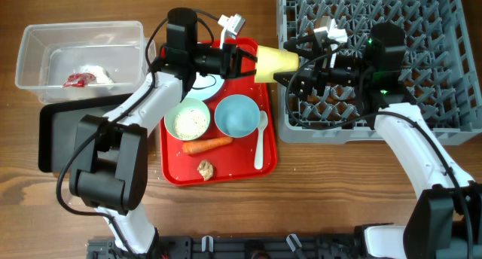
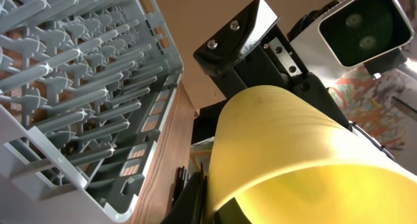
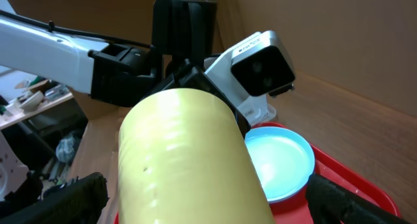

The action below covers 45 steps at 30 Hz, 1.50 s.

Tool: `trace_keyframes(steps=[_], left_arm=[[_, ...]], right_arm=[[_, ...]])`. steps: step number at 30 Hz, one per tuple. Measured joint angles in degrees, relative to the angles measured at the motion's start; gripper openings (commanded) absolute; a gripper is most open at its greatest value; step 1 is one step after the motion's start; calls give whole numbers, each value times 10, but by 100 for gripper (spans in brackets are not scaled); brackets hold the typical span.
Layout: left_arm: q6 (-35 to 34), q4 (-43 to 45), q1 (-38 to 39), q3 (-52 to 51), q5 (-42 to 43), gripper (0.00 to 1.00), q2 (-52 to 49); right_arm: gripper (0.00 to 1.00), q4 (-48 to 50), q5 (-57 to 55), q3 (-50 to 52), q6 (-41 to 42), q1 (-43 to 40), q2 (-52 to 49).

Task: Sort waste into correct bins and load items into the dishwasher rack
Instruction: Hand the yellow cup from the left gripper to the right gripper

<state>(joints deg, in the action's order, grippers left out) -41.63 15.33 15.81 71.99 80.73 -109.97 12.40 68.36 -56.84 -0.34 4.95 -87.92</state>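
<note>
The right gripper should next grab the yellow cup across its outer sides (image 1: 286,64), opposite the cup's rim, to load it opening-first into the dishwasher rack (image 1: 422,101).
The small yellow cup (image 1: 276,64) hangs on its side over the gap between the red tray and the dishwasher rack (image 1: 422,101). My left gripper (image 1: 252,61) is shut on its rim. The cup (image 2: 293,152) fills the left wrist view, with the left gripper (image 2: 215,208) pinching its wall and the rack (image 2: 78,87) to the left. My right gripper (image 1: 299,71) is open, and its fingers (image 3: 71,198) stand on either side of the cup (image 3: 189,159) without closing. The pale blue plate (image 3: 280,159) lies beyond, partly hidden.
The red tray (image 1: 175,165) carries a green bowl of rice (image 1: 190,120), a light blue bowl (image 1: 237,114), a carrot (image 1: 207,145), a brown lump (image 1: 205,169) and a white spoon (image 1: 259,142). The clear tub (image 1: 45,41) holds a red-and-white wrapper (image 1: 77,80). A black tray (image 1: 64,131) lies in front of it.
</note>
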Motion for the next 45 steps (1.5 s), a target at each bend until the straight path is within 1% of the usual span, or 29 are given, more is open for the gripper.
trace_keyframes(steps=[12,13,15,19,22,26,29,30,31,32,34,38,40,43,45], left_arm=[[-16,15,0,0,2,4,0],[-16,15,0,0,2,4,0],[-18,15,0,0,2,4,0],[-20,15,0,0,2,4,0],[-20,15,0,0,4,4,0],[-20,16,0,0,6,4,0],[-20,16,0,0,5,8,0],[-21,16,0,0,1,10,0],[-21,16,0,0,-3,16,0],[-20,17,0,0,-7,19,0],[-22,16,0,0,-20,18,0],[-2,11,-1,0,-45,24,0],[12,-7,-3,0,-70,29,0],[45,-47,-14,0,-121,31,0],[68,-74,-26,0,-159,32,0]], right_arm=[[99,-7,0,0,0,23,0],[97,-4,0,0,0,23,0],[88,4,0,0,0,23,0],[75,17,0,0,-1,23,0],[72,18,0,0,-3,22,0],[71,18,0,0,-4,22,0],[67,18,0,0,-4,22,0],[65,18,0,0,-4,22,0],[65,16,0,0,-4,22,0],[65,15,0,0,-4,22,0],[64,14,-3,0,-4,23,0],[58,-4,-31,0,3,22,0],[55,-17,-55,0,5,22,0],[49,-33,-94,0,6,18,0],[49,-42,-118,0,10,10,0]])
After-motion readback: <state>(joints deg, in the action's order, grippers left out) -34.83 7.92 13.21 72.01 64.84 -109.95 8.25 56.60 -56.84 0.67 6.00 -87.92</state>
